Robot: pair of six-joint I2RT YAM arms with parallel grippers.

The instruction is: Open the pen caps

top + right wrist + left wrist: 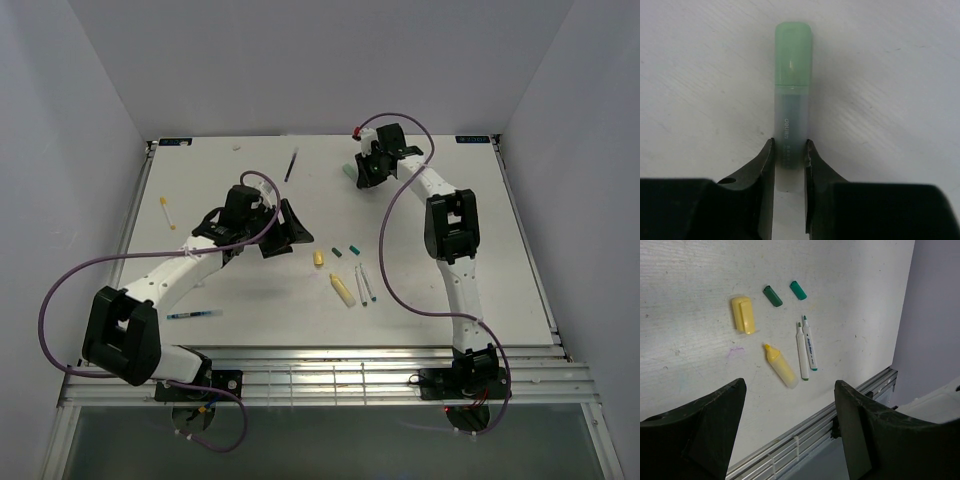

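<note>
The pale green cap is the part my left gripper needs to grab to open the green highlighter, while the highlighter's body is left to my right gripper.
My right gripper is shut on the translucent barrel of a green highlighter lying on the table at the back. Its pale green cap is on, beyond the fingertips. My left gripper is open and empty, hovering above the table left of the middle. Ahead of it lie a loose yellow cap, two loose dark green caps, an uncapped yellow highlighter and two uncapped white pens.
A blue pen lies near the front left, a thin yellow-capped pen at the left, a black pen at the back middle. A red bit shows by the right wrist. The metal rail marks the table's near edge.
</note>
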